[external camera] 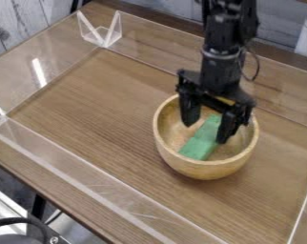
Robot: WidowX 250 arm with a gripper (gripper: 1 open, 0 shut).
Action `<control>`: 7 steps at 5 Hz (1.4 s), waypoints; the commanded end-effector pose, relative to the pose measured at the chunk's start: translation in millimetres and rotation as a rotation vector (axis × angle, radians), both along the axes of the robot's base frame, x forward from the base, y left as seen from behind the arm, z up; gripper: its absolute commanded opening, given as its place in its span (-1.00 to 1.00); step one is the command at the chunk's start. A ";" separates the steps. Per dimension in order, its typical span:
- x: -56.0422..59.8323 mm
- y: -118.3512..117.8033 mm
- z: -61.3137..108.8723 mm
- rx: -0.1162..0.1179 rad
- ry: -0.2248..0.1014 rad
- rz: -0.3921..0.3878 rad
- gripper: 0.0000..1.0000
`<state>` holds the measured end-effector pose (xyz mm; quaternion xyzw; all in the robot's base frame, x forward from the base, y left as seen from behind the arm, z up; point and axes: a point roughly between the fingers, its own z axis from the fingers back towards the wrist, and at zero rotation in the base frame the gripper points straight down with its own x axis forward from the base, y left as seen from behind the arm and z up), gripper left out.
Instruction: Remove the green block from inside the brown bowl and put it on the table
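The green block needs to be lifted out of the brown bowl, so my gripper should grab it by its upper end next.
The green block lies slanted inside the brown bowl, which stands on the table right of centre. My gripper points straight down into the bowl, open. Its two black fingers stand either side of the block's upper end, which the hand partly hides. I cannot tell whether the fingers touch the block. The block rests on the bowl's floor.
Low clear acrylic walls edge the tabletop on all sides. A small clear angled piece stands at the back left corner. Bare wood lies left of and in front of the bowl.
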<state>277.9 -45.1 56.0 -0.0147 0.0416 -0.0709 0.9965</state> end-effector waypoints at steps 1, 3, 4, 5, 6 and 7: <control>5.5 -1.6 -4.1 0.002 -0.030 -0.012 1.00; 8.7 0.1 -20.3 0.013 -0.015 -0.008 -1.00; 8.6 3.0 -10.3 0.010 -0.031 -0.003 -1.00; 8.4 6.7 4.5 0.007 -0.055 0.004 -1.00; 9.2 12.9 27.7 0.005 -0.098 0.019 -1.00; 11.3 22.5 55.5 0.010 -0.147 0.047 -1.00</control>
